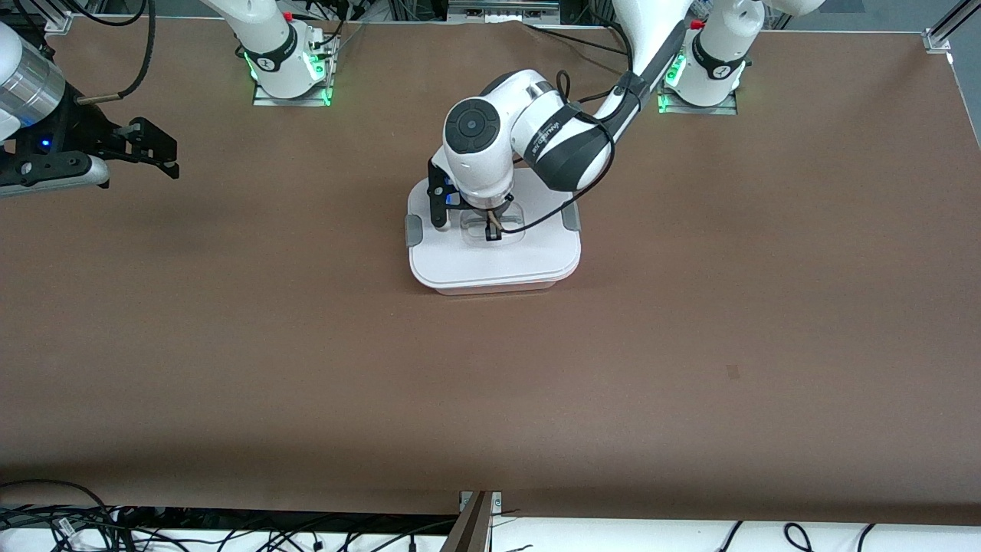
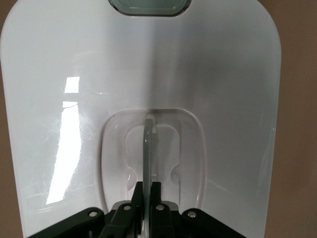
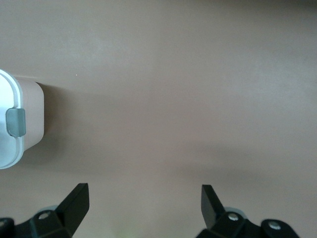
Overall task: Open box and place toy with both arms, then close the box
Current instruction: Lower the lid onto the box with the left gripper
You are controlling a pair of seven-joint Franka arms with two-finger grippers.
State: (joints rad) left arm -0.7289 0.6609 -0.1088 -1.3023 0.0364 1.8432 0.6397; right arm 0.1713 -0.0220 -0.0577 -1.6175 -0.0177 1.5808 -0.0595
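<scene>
The white lid is lying flat on the box's rim in the front view. My left gripper should open now and let go.
The box (image 1: 490,264) stands mid-table with its white lid (image 2: 223,99) lying flat on it. My left gripper (image 1: 491,230) is directly over the lid's centre recess, pointing down. There it (image 2: 148,186) is shut on the thin clear handle (image 2: 148,144), one finger on each side. My right gripper (image 1: 157,153) hovers over bare table toward the right arm's end, well apart from the box. Its fingers (image 3: 144,191) are open with nothing between them. The box's edge (image 3: 29,114) and one grey side clip (image 3: 16,122) show in the right wrist view. The toy is out of view.
Brown table surface (image 1: 690,345) spreads all round the box. Both arm bases (image 1: 287,69) stand along the table's edge farthest from the front camera. Cables lie off the edge nearest that camera (image 1: 153,529). A second grey clip (image 2: 148,6) shows at the lid's rim.
</scene>
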